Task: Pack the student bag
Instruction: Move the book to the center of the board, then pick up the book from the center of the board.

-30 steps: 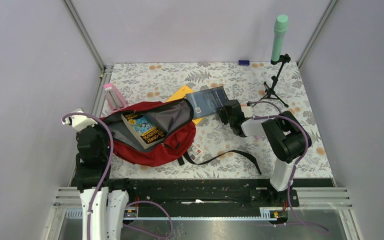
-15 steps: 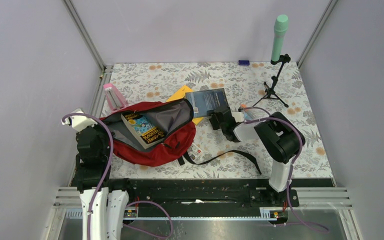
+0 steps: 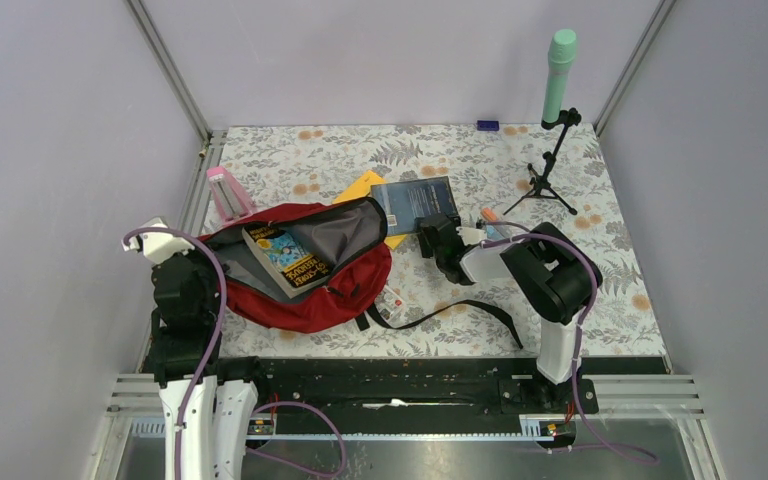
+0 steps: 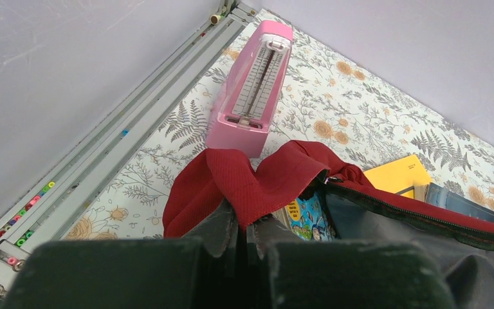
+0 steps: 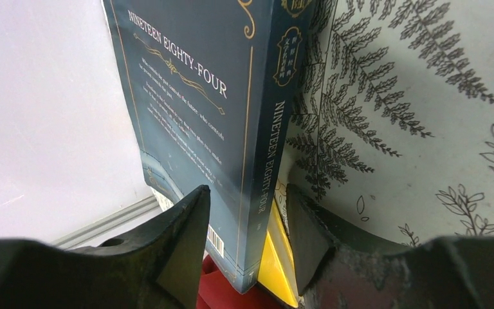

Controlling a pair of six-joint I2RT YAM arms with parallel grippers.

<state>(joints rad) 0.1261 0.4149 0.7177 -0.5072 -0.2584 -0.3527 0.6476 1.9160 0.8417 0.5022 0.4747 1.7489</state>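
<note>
My right gripper's fingers reach past the blue book's corner, one over its cover point(image 5: 226, 196) and one beyond its spine point(image 5: 258, 207). My right gripper should close now, and it would hold the book.
The student bag point(image 3: 310, 300) lies open on its side at the left, grey lining showing, with a colourful book point(image 3: 288, 258) inside. My left gripper point(image 4: 243, 220) is shut on a fold of the bag's red rim point(image 4: 231, 180) at its left end. A dark blue book point(image 3: 412, 200) titled Nineteen Eighty-Four point(image 5: 193, 96) rests on a yellow book point(image 3: 363, 186) just right of the bag's mouth. My right gripper point(image 3: 430, 232) is open at the blue book's near edge. Its jaws straddle both books' corner point(image 5: 247, 212) with a gap beside the left fingertip point(image 5: 193, 212).
A pink metronome point(image 3: 226, 192) stands behind the bag near the left rail. The bag's black strap point(image 3: 460, 310) trails across the floral table toward the right arm. A green microphone on a tripod point(image 3: 558, 120) stands back right, and an orange pen point(image 3: 490, 214) lies by the right wrist.
My right gripper opened and slid left along the blue book's near edge. The book, tilted a second ago, has settled flatter. The left gripper and bag stayed put.
</note>
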